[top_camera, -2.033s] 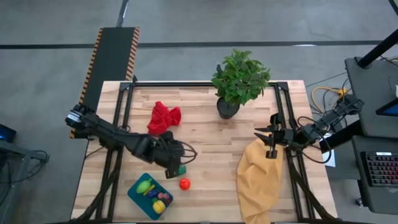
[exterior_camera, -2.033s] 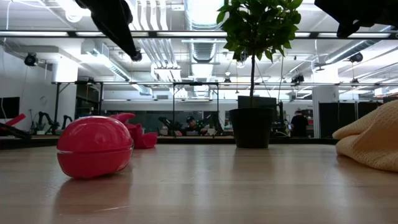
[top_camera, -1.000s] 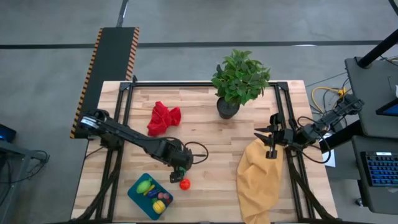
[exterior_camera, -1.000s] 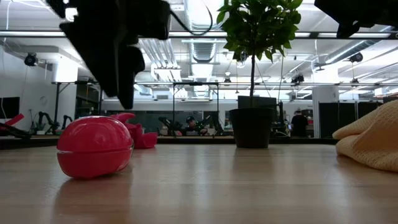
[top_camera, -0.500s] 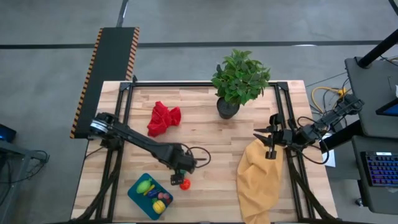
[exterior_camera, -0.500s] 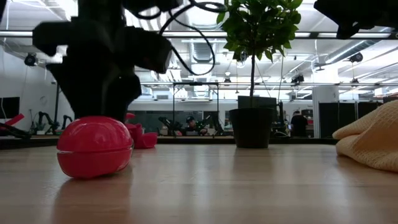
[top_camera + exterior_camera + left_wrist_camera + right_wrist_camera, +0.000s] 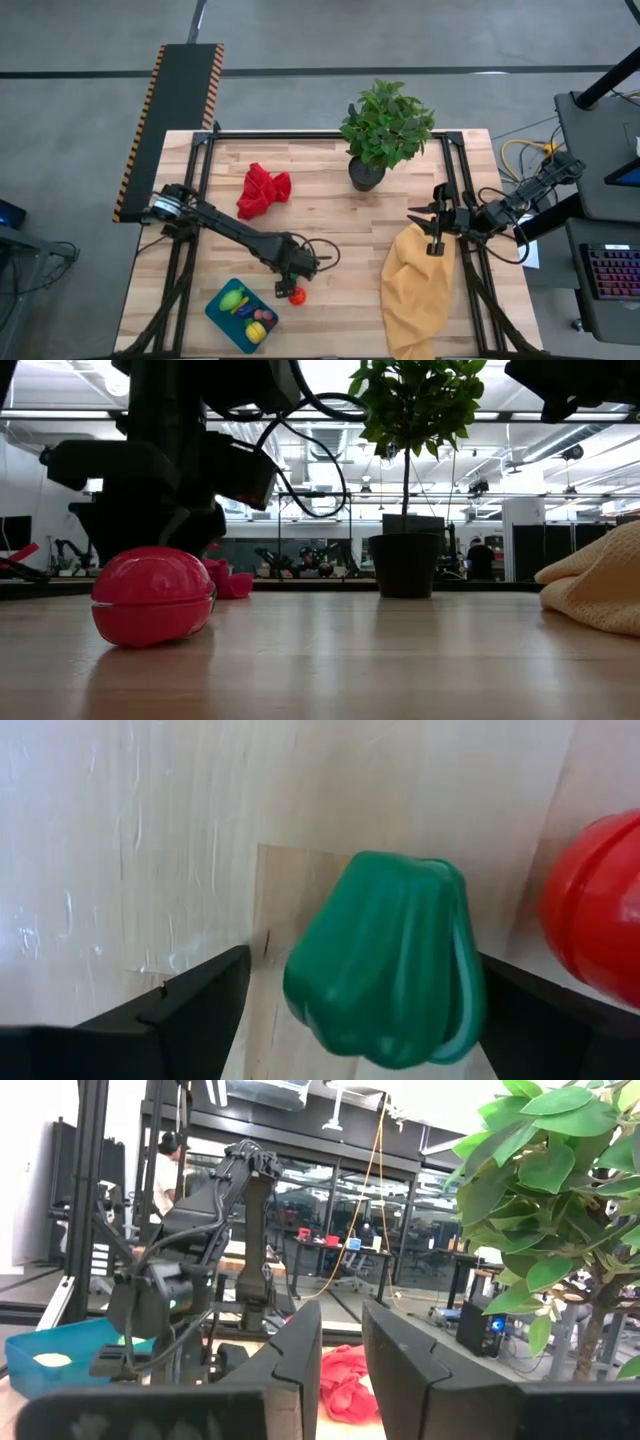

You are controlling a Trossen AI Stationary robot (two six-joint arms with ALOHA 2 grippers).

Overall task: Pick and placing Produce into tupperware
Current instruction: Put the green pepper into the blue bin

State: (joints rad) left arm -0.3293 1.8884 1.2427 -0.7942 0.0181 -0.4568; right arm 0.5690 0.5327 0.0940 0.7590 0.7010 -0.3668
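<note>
My left gripper picks up the green pepper by its ribbed body next, to place it in the teal tupperware.
A dark green toy pepper lies on the wooden table, right beside a red toy tomato that also shows in the low view. My left gripper is low over the pepper and open. Its two fingers stand on either side of the pepper; I cannot tell whether they touch it. The teal tupperware sits at the near left and holds green, yellow and purple pieces. My right gripper waits at the table's right side above the mustard cloth, with a narrow gap between its fingers.
A potted plant stands at the far middle. A red cloth lies at the far left. A mustard-yellow cloth lies at the right and runs past the near edge. Bare wood lies between the tomato and the mustard cloth.
My left gripper has gone down to the table and a little toward the near right, and now stands low behind the tomato with its fingers around the green pepper. The tomato and the pepper have stayed in place.
</note>
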